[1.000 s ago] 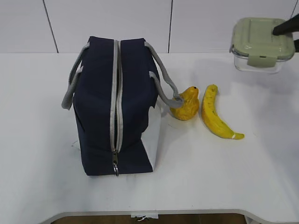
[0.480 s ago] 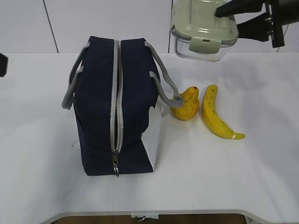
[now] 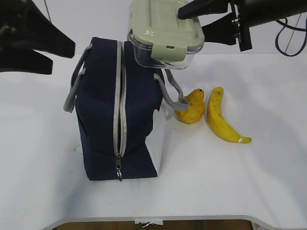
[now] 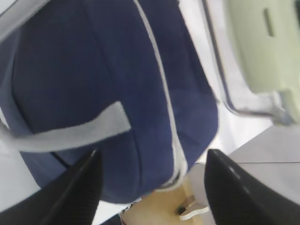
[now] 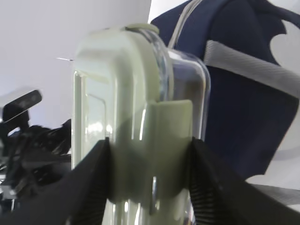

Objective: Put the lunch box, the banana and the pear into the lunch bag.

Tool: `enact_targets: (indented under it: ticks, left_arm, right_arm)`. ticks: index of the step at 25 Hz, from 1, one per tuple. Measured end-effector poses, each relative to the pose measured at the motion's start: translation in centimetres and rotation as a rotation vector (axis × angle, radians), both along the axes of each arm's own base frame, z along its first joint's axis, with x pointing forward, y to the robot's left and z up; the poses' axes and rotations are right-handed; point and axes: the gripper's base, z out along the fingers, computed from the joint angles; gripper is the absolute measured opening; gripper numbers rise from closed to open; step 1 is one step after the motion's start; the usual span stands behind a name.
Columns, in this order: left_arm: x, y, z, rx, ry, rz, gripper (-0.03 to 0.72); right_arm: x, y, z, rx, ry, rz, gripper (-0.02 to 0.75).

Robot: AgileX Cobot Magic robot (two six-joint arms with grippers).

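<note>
The bag's navy side spreads wide and slack, so I next need to pinch the bag by the navy cloth beside its opening with my left gripper.
The navy lunch bag [image 3: 100,115] stands left of centre with its grey zipper [image 3: 118,105] shut along the top. My right gripper [image 3: 192,23] is shut on the lunch box [image 3: 160,36], which hangs over the bag's rear right corner; the wrist view shows its fingers clamping the green lid's clip end [image 5: 140,140]. High at the left, above the bag's left side, my left gripper [image 3: 64,58] stands open and holds nothing. From its wrist the bag [image 4: 93,84] fills the view below the jaws. The pear [image 3: 192,108] and the banana [image 3: 220,117] lie right of the bag.
A grey rope handle [image 3: 170,86] droops from the bag onto the pear. The zipper's ring pull [image 3: 118,172] hangs at the bag's near end. The white table [image 3: 230,182] runs to a front edge just beyond the bag.
The right gripper carried the lunch box leftward from the back right to above the bag. The left gripper came into view at the upper left, and its jaws spread wider.
</note>
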Motion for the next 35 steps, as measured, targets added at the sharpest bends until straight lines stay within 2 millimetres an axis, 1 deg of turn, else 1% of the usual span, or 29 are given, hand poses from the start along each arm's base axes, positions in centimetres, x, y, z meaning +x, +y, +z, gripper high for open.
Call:
enact_targets:
  ticks: [2, 6, 7, 9, 10, 14, 15, 17, 20, 26, 28, 30, 35]
  left_arm:
    - [1.1, -0.8, -1.2, 0.018, 0.017, -0.008, 0.518]
    - [2.9, -2.0, -3.2, 0.07, 0.05, -0.036, 0.519]
    - [3.3, -2.2, -3.5, 0.079, 0.057, -0.04, 0.513]
    - [3.9, -2.6, -4.3, 0.088, 0.076, -0.049, 0.468]
    - [4.1, -2.6, -4.5, 0.093, 0.083, -0.05, 0.418]
    - [4.3, -2.6, -4.5, 0.096, 0.08, -0.051, 0.13]
    - [4.2, -2.7, -4.5, 0.098, 0.079, -0.052, 0.069]
    - [4.3, -2.7, -4.4, 0.099, 0.075, -0.053, 0.023]
    - [4.3, -2.7, -4.4, 0.1, 0.072, -0.053, 0.015]
    - [4.3, -2.7, -4.4, 0.101, 0.073, -0.054, 0.015]
    - [4.3, -2.7, -4.4, 0.101, 0.073, -0.054, 0.015]
    - [4.3, -2.7, -4.4, 0.102, 0.072, -0.055, 0.015]
    - [4.3, -2.7, -4.4, 0.102, 0.073, -0.056, 0.015]
  right_arm:
    - [0.0, 0.6, 0.0, 0.001, -0.004, 0.004, 0.366]
    - [0.0, 0.9, 0.1, 0.007, -0.007, 0.0, 0.366]
    - [0.0, 0.9, 0.1, 0.008, -0.008, -0.001, 0.366]
    - [0.0, 1.1, 0.1, 0.01, -0.008, 0.0, 0.366]
    - [0.0, 1.1, 0.1, 0.013, -0.008, -0.001, 0.366]
    - [0.0, 1.2, 0.4, 0.052, -0.005, -0.009, 0.366]
    - [0.1, 1.2, 0.6, 0.068, -0.004, -0.013, 0.366]
    - [0.1, 1.3, 0.7, 0.082, -0.004, -0.016, 0.366]
    - [0.3, 1.6, 0.7, 0.079, -0.012, -0.037, 0.366]
    - [0.4, 3.8, 0.5, 0.045, -0.056, -0.071, 0.366]
    - [0.6, 4.0, 0.3, 0.011, -0.078, -0.09, 0.366]
    - [1.0, 4.1, -0.6, -0.029, -0.078, -0.096, 0.366]
    - [2.4, 4.1, -3.8, -0.09, -0.024, -0.1, 0.366]
